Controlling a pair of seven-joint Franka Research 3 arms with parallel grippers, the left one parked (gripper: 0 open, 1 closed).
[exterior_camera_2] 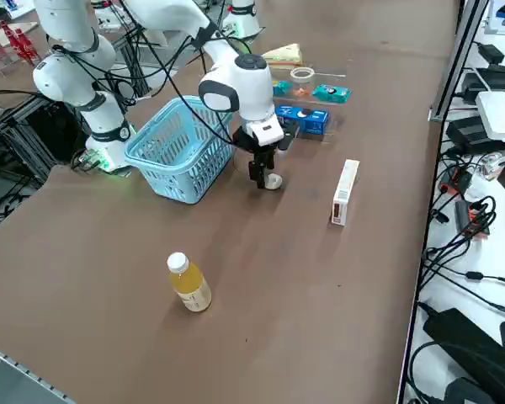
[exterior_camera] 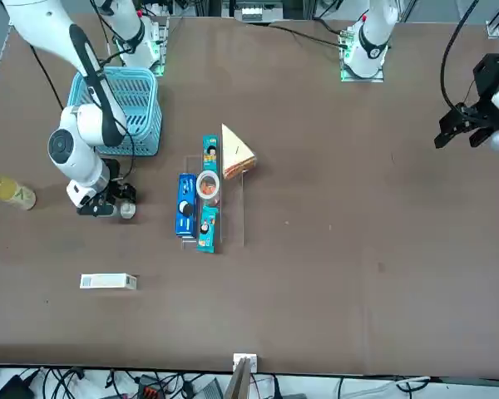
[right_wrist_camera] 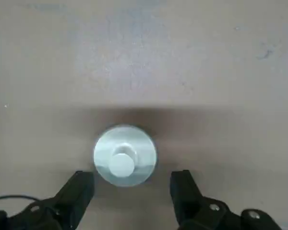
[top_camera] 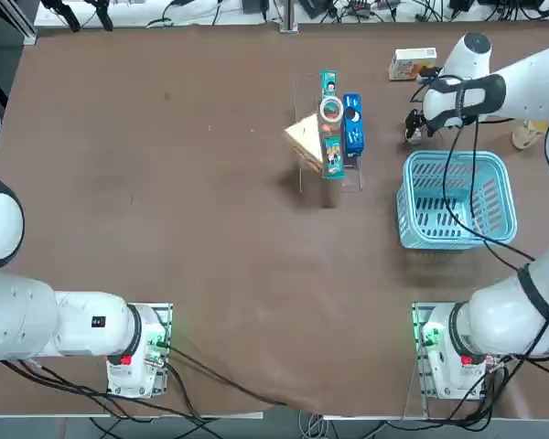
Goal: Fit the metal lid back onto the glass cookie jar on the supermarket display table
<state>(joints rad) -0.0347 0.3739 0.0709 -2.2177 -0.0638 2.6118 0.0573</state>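
The metal lid's disc (right_wrist_camera: 143,166) is flat on the tabletop and only the knob stands up, so my right gripper will next pick up the lid by its knob (right_wrist_camera: 122,165).
The metal lid (right_wrist_camera: 125,155), a small silvery disc with a knob in its middle, lies flat on the dark-brown display table (top_camera: 165,183). My right gripper (right_wrist_camera: 132,179) is low over it and open, its black fingers (right_wrist_camera: 81,184) to either side of the lid's near edge without touching it. The front view shows the lid (exterior_camera: 127,210) beside the gripper (exterior_camera: 108,204), and the right side view shows the lid (exterior_camera_2: 273,182) just under the gripper (exterior_camera_2: 261,172). The glass cookie jar (top_camera: 331,110) stands open-mouthed among snack packets, apart from the gripper; it shows too as the jar (exterior_camera: 209,184) in the front view.
A light-blue basket (top_camera: 457,197) stands close beside the gripper. Blue and teal snack packets (top_camera: 352,128) and a wedge-shaped pack (top_camera: 302,137) surround the jar. A white box (top_camera: 412,64) lies at the far edge, and a yellow drink bottle (exterior_camera_2: 189,284) stands to the right.
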